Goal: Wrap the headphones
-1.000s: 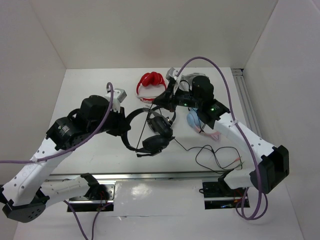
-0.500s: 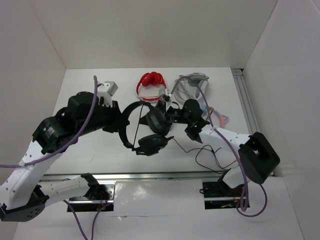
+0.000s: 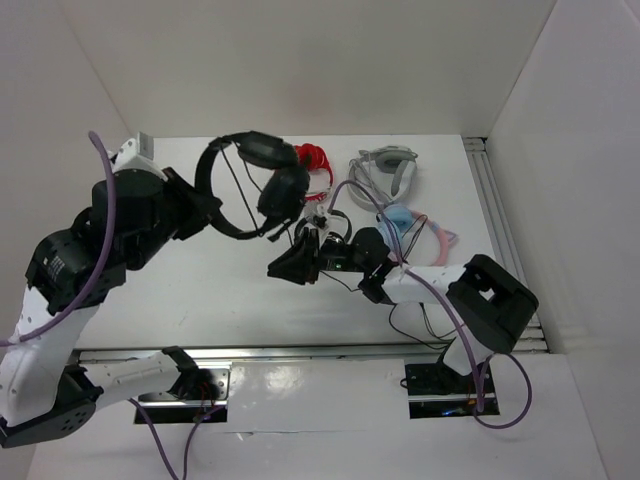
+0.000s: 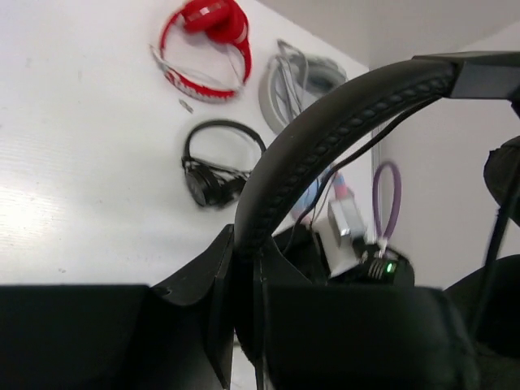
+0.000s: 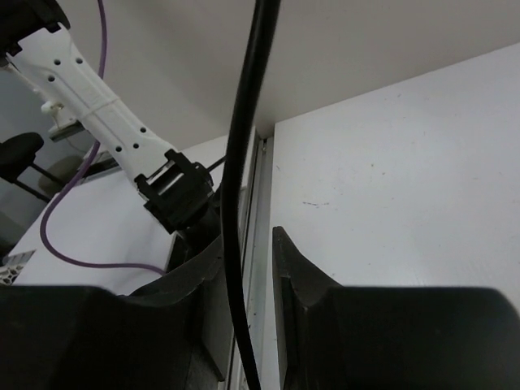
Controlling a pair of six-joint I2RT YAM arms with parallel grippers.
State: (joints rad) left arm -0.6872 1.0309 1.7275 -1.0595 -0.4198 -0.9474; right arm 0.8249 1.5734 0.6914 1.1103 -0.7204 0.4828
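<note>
My right gripper grips the thin black cable (image 3: 425,318) by its part (image 3: 290,238) leading from the headphones' cups next, to wind it.
The large black headphones (image 3: 262,170) hang in the air at the back left, cups toward the right. My left gripper (image 3: 203,207) is shut on their padded headband (image 4: 325,130), which fills the gap between the jaws (image 4: 244,248). My right gripper (image 3: 282,267) lies low over the table's middle, pointing left. In the right wrist view the thin black cable (image 5: 242,162) runs straight up between its jaws (image 5: 248,240), against one finger, with a gap to the other. The rest of the cable (image 3: 425,318) lies looped at the front right.
Red headphones (image 3: 314,160) (image 4: 203,36) and a grey pair (image 3: 390,165) (image 4: 288,77) lie at the back. A smaller black on-ear pair (image 4: 213,166) lies between them and my right arm. A blue and pink pair (image 3: 405,220) lies right of centre.
My left gripper has lifted the headphones further up and to the back left. My right gripper has swung left and forward, low over the table, with the cable now between its jaws.
</note>
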